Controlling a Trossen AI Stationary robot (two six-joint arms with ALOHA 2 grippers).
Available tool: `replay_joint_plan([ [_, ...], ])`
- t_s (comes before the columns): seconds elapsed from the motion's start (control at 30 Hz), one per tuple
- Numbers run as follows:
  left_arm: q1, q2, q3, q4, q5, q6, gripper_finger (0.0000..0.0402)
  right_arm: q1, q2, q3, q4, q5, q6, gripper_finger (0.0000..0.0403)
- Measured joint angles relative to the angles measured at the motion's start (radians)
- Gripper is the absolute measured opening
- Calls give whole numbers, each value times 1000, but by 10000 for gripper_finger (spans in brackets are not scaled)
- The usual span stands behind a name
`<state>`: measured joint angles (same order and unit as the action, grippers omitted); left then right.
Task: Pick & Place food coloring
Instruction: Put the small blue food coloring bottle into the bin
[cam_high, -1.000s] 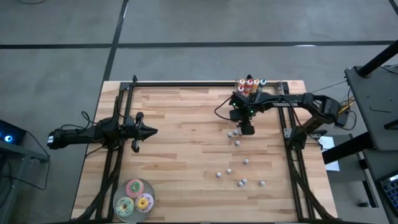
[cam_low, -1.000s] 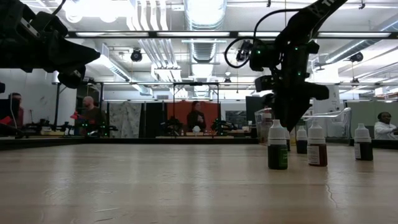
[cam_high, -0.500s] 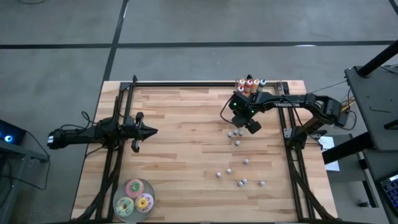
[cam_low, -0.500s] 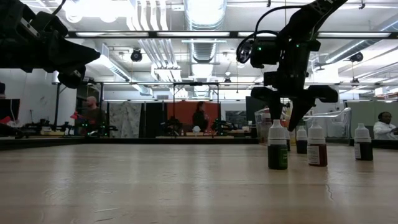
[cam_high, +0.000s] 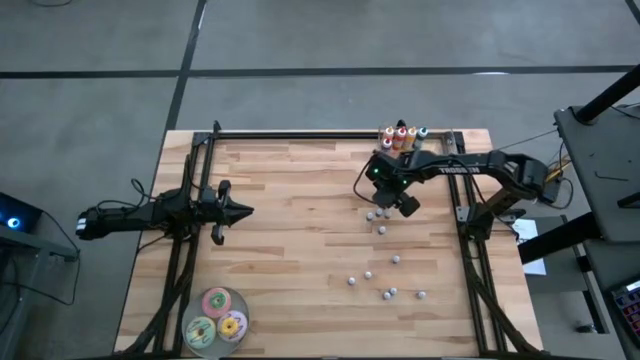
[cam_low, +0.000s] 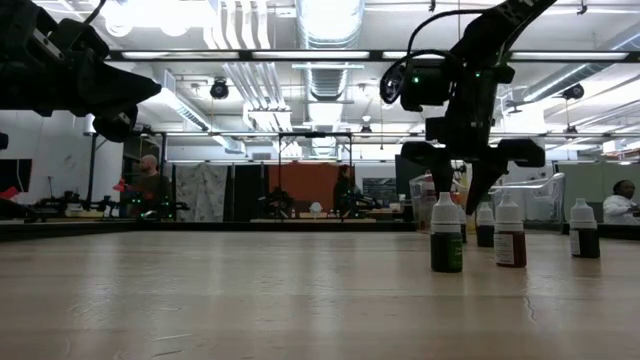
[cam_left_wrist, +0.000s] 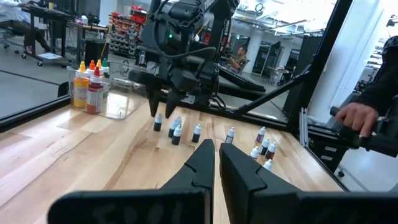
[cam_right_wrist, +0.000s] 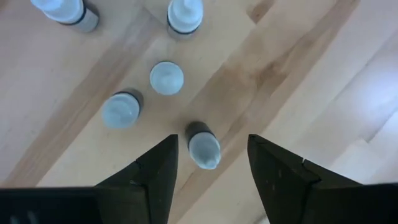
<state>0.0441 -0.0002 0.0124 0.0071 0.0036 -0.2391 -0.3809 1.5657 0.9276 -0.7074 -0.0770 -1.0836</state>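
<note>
I need to move the small food coloring bottle into the clear box, so next I should grab it with my right gripper by its pale cap (cam_right_wrist: 204, 149).
Several tiny food coloring bottles with pale caps stand upright and scattered on the wooden table (cam_high: 300, 250), right of its middle; a cluster (cam_high: 374, 213) is nearest my right gripper. My right gripper (cam_high: 398, 203) points down, open, above this cluster. In the right wrist view one bottle (cam_right_wrist: 203, 144) stands on the table below the gap between the two fingers, untouched. In the low view the open fingers (cam_low: 462, 195) hang behind the nearest bottle (cam_low: 446, 236). My left gripper (cam_high: 243, 211) waits shut and level, above the table's left half.
A clear box (cam_high: 402, 136) of red, orange and teal bottles stands at the far edge. More loose bottles (cam_high: 388, 293) stand toward the near right. Three frosted donuts lie on a grey round plate at the near left corner. Black frame rails (cam_high: 186, 250) run along both sides.
My right gripper has rolled about the line it points along while staying above the bottle cluster; in the low view its two fingers now show spread side by side. The bottles have not moved.
</note>
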Motion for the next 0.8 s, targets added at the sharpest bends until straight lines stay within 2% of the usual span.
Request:
replay_joint_plan([
  [0.5, 0, 0, 0, 0, 0, 0, 0, 4, 29, 0, 0, 1, 2, 178],
  [0.8, 0, 0, 0, 0, 0, 0, 0, 4, 29, -1, -3, 1, 3, 116],
])
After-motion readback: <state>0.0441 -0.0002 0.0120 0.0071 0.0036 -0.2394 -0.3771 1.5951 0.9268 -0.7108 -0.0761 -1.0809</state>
